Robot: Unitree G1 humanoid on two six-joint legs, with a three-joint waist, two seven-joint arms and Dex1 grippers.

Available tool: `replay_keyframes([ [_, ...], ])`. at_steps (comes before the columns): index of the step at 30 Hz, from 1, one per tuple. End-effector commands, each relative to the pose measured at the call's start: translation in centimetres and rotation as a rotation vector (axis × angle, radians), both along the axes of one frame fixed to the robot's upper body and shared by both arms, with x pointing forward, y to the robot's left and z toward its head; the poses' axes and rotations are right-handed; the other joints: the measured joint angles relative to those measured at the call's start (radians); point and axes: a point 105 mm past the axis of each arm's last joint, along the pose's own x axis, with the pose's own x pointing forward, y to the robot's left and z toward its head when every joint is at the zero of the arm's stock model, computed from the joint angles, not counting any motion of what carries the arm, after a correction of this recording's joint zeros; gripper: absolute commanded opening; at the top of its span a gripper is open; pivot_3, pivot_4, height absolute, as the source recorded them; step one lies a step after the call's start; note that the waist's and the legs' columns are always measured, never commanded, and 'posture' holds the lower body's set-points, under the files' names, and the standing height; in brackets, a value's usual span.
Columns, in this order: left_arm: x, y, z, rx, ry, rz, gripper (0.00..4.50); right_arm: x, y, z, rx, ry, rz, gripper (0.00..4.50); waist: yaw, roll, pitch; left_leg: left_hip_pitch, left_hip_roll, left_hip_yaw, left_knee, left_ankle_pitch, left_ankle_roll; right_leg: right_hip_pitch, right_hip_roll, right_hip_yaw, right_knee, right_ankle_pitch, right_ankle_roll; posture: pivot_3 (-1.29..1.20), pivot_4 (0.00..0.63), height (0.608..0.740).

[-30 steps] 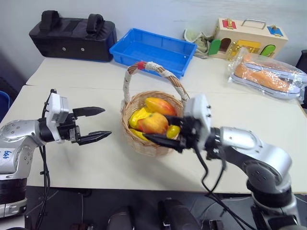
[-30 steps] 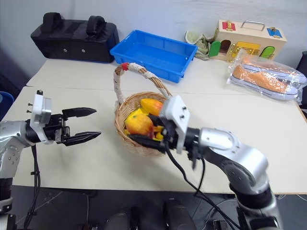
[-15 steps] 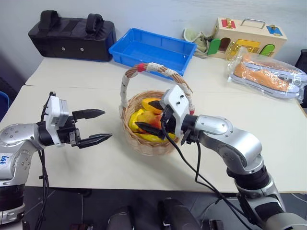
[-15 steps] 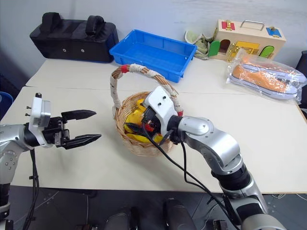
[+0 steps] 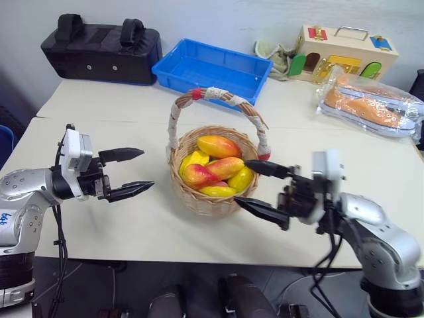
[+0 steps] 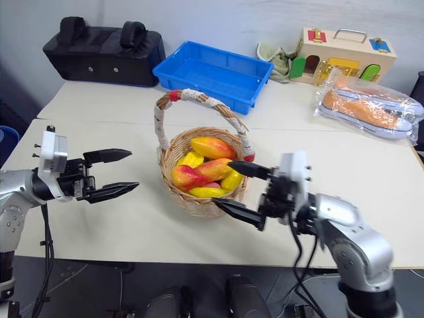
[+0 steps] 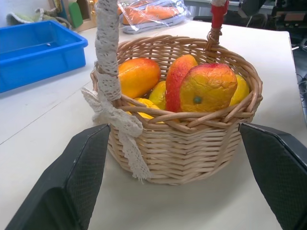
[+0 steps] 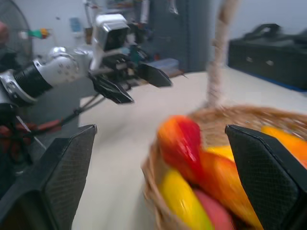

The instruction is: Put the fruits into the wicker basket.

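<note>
My right gripper grabs the basket by its upright handle near the red-taped foot [image 5: 264, 152] next, since loose fruits are heaped up to the basket's rim.
The wicker basket [image 5: 202, 204] stands mid-table, its cloth-wound handle [image 5: 215, 95] arching over it. Several glossy fruits lie inside: a red-blushed mango [image 5: 218, 146] at the back, another mango [image 5: 226, 167] in the middle, a red-orange fruit [image 5: 197, 175] and yellow pieces [image 5: 242, 179]. My right gripper [image 5: 242, 181] hovers at the basket's near right side, open and empty, pointing toward the basket. My left gripper [image 5: 147, 169] is open and empty, level with the basket and apart from it on its left. The left wrist view faces the basket [image 7: 182, 153] between its fingers [image 7: 72, 182].
A blue plastic tray [image 5: 212, 66] sits behind the basket, with a black bag [image 5: 99, 46] at the back left. Wrapped orange shoes [image 5: 371, 103] and a wooden toy house [image 5: 348, 50] are at the back right. The table's front edge [image 5: 165, 255] runs below both grippers.
My right gripper carried a fruit into the basket, let it go, and drew back to the right with open jaws. The left arm stayed still.
</note>
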Motion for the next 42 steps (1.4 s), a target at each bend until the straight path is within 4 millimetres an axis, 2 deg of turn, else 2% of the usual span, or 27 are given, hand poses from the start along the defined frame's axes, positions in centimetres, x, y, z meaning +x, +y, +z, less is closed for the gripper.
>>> replay_keyframes([
  [1,-0.2,0.6,0.9,-0.006,0.002,-0.012,4.50,0.2,-6.2,-1.3,-0.081,-0.108,-0.200,4.46,0.003,0.000,0.000,0.001,0.000,0.000,0.000,0.000,0.000,0.002,0.000,0.000,0.000,0.000,0.000,0.00,0.150,0.740],
  [3,-0.1,0.9,1.0,-0.022,0.011,-0.005,4.50,0.2,-9.1,-3.0,-0.127,-0.095,-0.292,4.46,0.006,0.000,0.000,0.003,-0.001,0.000,0.000,0.000,0.001,0.004,0.000,0.000,-0.002,0.000,0.000,0.00,0.150,0.740],
  [8,-0.1,1.7,0.8,-0.038,0.028,0.022,4.50,0.3,-13.5,-5.8,-0.242,-0.120,-0.411,4.46,-0.004,0.000,0.000,0.006,-0.001,0.002,0.000,0.001,0.001,0.004,0.000,0.002,0.001,0.000,0.000,0.00,0.150,0.740],
  [11,-0.3,2.2,0.5,-0.045,0.046,0.037,4.50,1.2,-14.6,-5.6,-0.242,-0.158,-0.441,4.46,-0.004,0.001,0.001,0.006,-0.001,0.002,0.000,0.001,0.001,0.004,0.001,0.003,0.001,0.000,0.000,0.00,0.150,0.740],
  [13,-0.5,2.1,0.6,-0.053,0.054,0.028,4.50,2.2,-13.7,-4.2,-0.217,-0.200,-0.401,4.46,-0.005,0.003,0.002,0.005,-0.001,0.002,0.000,0.001,0.001,0.003,0.001,0.003,0.002,0.000,0.000,0.00,0.150,0.740],
  [16,-0.8,1.5,1.1,-0.065,0.046,0.011,4.50,3.5,-11.1,-2.0,-0.215,-0.228,-0.270,4.46,-0.003,0.007,0.004,0.006,-0.001,0.003,0.001,0.001,0.001,0.003,0.001,0.004,0.004,0.000,0.000,0.00,0.150,0.740],
  [19,-1.1,0.8,1.8,-0.075,0.022,-0.014,4.50,4.5,-8.0,0.8,-0.141,-0.234,-0.122,4.46,-0.004,0.007,0.005,0.005,-0.001,0.003,0.001,0.001,0.000,0.002,0.001,0.004,0.005,0.000,0.000,0.00,0.150,0.740],
  [23,-1.1,0.2,2.1,-0.078,-0.021,-0.017,4.50,5.4,-4.7,1.8,-0.121,-0.102,0.056,4.46,0.000,0.008,0.005,0.005,0.000,0.002,0.001,0.001,0.000,0.001,0.001,0.004,0.005,0.000,0.000,0.00,0.150,0.740],
  [29,-1.4,-0.2,1.7,-0.076,-0.018,-0.016,4.50,6.7,-1.2,2.7,-0.155,-0.092,0.180,4.46,0.000,0.008,0.005,0.003,-0.001,0.001,0.002,0.001,0.001,0.001,0.001,0.004,0.003,0.000,0.000,0.00,0.150,0.740],
  [34,-1.4,-0.4,1.6,-0.079,-0.015,-0.014,4.50,7.2,0.6,3.0,-0.150,-0.116,0.220,4.46,-0.001,0.008,0.005,0.003,-0.001,0.001,0.002,0.001,0.001,0.001,0.001,0.004,0.003,0.000,0.000,0.00,0.150,0.740],
  [38,-1.4,-0.6,1.4,-0.077,-0.014,-0.018,4.50,7.6,1.1,2.7,-0.159,-0.127,0.237,3.67,-0.002,0.008,0.005,0.003,-0.001,0.002,0.002,0.001,0.001,0.001,0.001,0.004,0.003,0.000,0.000,0.00,0.150,0.740],
  [42,-1.3,-0.4,1.4,-0.063,-0.015,-0.020,4.50,8.0,1.1,2.6,-0.151,-0.129,0.252,2.32,-0.002,0.008,0.005,0.003,-0.001,0.002,0.002,0.001,0.001,0.001,0.001,0.004,0.004,0.000,0.000,0.00,0.150,0.740],
])
